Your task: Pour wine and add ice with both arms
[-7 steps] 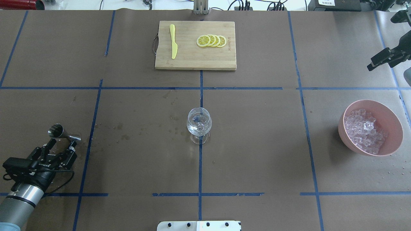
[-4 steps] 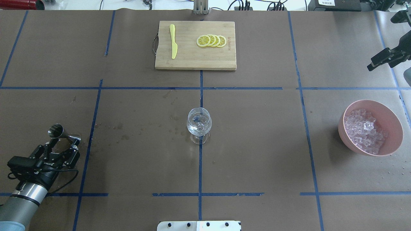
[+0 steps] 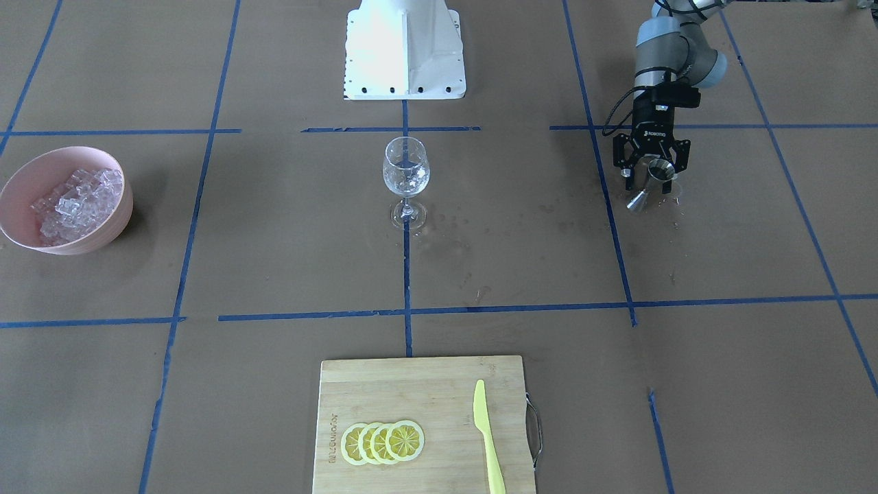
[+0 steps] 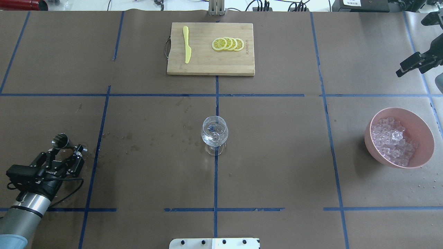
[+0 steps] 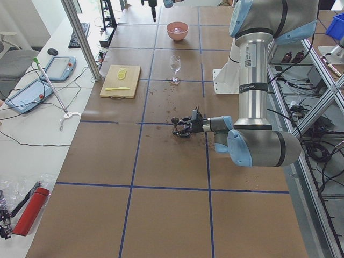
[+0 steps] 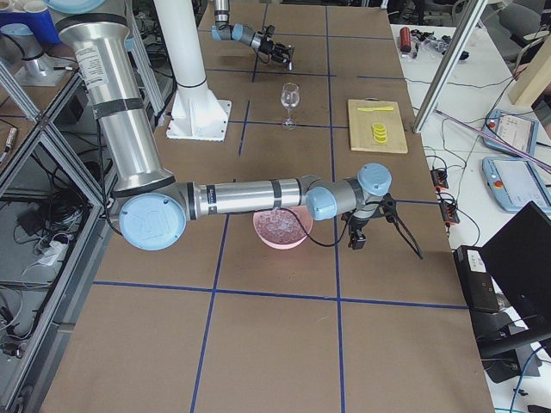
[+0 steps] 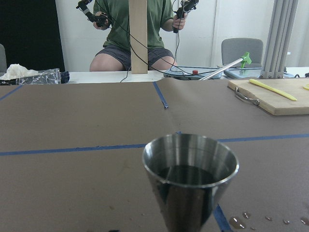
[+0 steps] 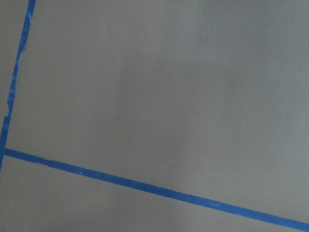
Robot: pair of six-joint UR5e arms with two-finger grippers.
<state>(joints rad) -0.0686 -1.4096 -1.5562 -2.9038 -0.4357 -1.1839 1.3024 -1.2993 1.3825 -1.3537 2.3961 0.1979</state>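
My left gripper will next grab the steel jigger by its narrow middle (image 7: 186, 212) to pour wine into the glass.
A steel jigger (image 4: 60, 141) stands at the near left of the table. In the left wrist view it (image 7: 193, 205) is empty (image 7: 188, 175). My left gripper (image 4: 65, 151) is open, with one finger on each side of the jigger's waist; it also shows in the front view (image 3: 651, 180). A clear stemmed wine glass (image 4: 214, 134) stands at the table's centre. Ice cubes (image 4: 392, 141) fill a pink bowl (image 4: 425, 138) at the right. My right gripper (image 4: 401, 71) hangs over the far right edge, beyond the bowl; I cannot tell whether it is open.
A wooden cutting board (image 4: 210, 65) at the far centre carries a yellow knife (image 4: 187, 45) and lemon slices (image 4: 228, 44). Wet spots (image 4: 131, 138) mark the brown paper between jigger and glass. The white robot base (image 4: 214, 243) sits at the near edge.
My left gripper has moved forward to the jigger, so its open fingers now straddle it. The right arm, glass and bowl have not moved.
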